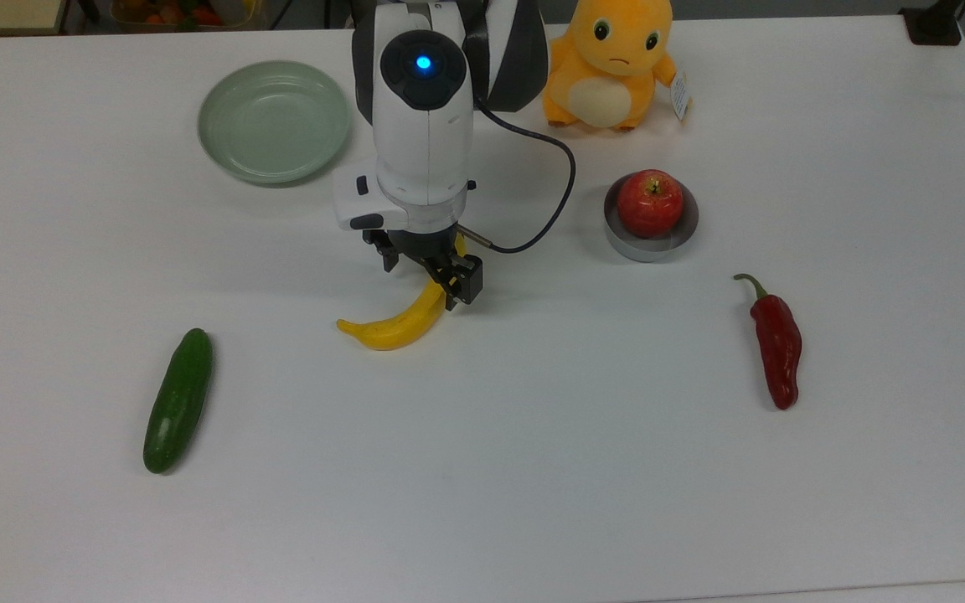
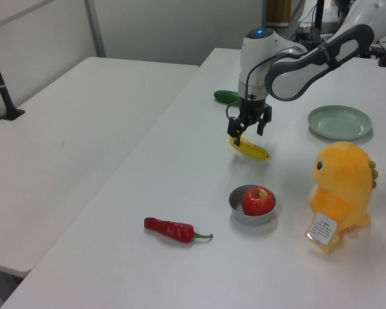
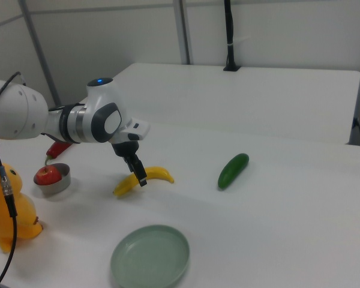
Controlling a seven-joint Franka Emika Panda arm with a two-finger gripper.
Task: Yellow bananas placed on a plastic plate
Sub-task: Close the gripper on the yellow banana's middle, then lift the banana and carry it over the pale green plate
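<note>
My gripper next needs to grip the yellow banana by the middle of its curved body, so that it can set the banana on the plastic plate.
The yellow banana lies flat on the white table, its curve bending toward the top view's lower left. My gripper is low over the banana's upper right end and open, one finger on each side of it. In the left view the gripper hangs just above the banana. The right view has the banana partly behind a dark finger. The pale green plastic plate sits empty at the back left of the top view, a short way from the gripper; it is also seen as the plate and the plate.
A dark green cucumber lies at the top view's front left. A red apple sits in a grey metal dish to the right, a red chilli beyond it. An orange plush toy stands at the back.
</note>
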